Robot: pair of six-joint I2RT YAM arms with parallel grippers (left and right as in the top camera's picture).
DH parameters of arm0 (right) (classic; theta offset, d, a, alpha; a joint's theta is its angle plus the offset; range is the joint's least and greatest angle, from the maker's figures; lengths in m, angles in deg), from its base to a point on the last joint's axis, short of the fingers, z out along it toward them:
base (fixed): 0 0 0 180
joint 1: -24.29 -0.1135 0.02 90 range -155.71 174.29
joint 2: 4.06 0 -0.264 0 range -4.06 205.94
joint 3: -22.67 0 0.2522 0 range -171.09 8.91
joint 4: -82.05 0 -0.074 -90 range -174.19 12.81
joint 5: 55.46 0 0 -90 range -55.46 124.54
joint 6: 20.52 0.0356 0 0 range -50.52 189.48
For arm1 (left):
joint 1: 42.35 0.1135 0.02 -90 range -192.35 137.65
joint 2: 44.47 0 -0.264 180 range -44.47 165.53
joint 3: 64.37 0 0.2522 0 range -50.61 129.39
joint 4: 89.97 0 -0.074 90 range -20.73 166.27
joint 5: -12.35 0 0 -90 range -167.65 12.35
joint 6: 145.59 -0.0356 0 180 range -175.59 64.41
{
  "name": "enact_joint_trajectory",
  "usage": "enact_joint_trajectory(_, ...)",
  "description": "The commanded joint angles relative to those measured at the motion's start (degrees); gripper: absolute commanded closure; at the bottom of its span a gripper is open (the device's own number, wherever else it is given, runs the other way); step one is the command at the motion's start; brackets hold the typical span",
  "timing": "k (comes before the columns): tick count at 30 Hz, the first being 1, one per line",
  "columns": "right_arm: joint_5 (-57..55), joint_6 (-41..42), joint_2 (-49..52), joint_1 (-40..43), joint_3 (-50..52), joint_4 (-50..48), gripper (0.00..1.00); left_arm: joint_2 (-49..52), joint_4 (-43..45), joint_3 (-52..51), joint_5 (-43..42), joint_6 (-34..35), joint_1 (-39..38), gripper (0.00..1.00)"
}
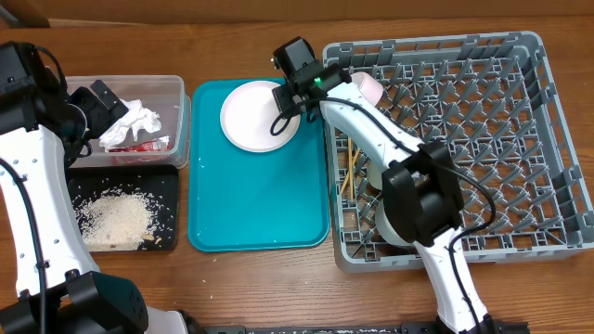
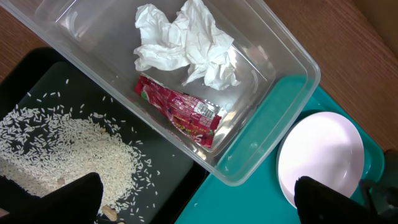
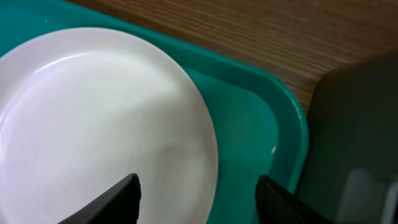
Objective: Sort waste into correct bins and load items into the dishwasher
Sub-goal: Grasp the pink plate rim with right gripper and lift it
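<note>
I should pinch the plate's rim on the rack side with my right gripper. The opposite edge will then stay free to slot into the dish rack.
The crumpled white napkin [image 1: 136, 121] [image 2: 186, 43] and the red wrapper [image 1: 148, 144] [image 2: 180, 112] lie in the clear tub [image 1: 178, 93] [image 2: 298, 56]. White rice [image 1: 111, 218] [image 2: 62, 149] lies in the black tray [image 1: 169, 186] [image 2: 168, 162]. The round plate [image 1: 251, 116] [image 2: 320, 155] [image 3: 93, 124] looks pale and lies on the teal tray [image 1: 260, 204]. My right gripper [image 1: 288, 109] [image 3: 199, 202] is open, its fingers either side of the plate's right rim. My left gripper [image 1: 109, 104] [image 2: 193, 205] is open and empty above the tub. A pink bowl [image 1: 369, 85] and chopsticks [image 1: 351, 172] are in the grey dish rack [image 1: 557, 139].
The right arm crosses the rack's left part and hides pale dishes [image 1: 390, 227] there. The rack's wall [image 3: 354, 124] stands just right of the teal tray's rim [image 3: 292, 124]. Bare wood table [image 1: 232, 288] lies in front of the trays.
</note>
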Motion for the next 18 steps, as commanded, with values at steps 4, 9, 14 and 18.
enact_joint_trajectory(4,1.4,-0.8,2.4,-0.2,-0.8,-1.6,0.40,0.2,0.1,0.7,-0.2,1.2,-0.1,0.00)
enact_joint_trajectory(9,3.1,-0.8,5.0,-0.4,-0.8,-1.8,0.41,0.2,0.1,0.7,-0.2,1.2,-0.1,0.00)
enact_joint_trajectory(14,3.8,-0.8,5.8,-1.4,-0.8,-1.4,0.56,0.2,0.1,0.7,-0.2,1.2,-0.1,0.00)
enact_joint_trajectory(18,3.9,-0.8,5.2,-2.5,-1.0,-0.5,0.82,0.2,0.1,0.7,-0.2,1.2,-0.1,0.00)
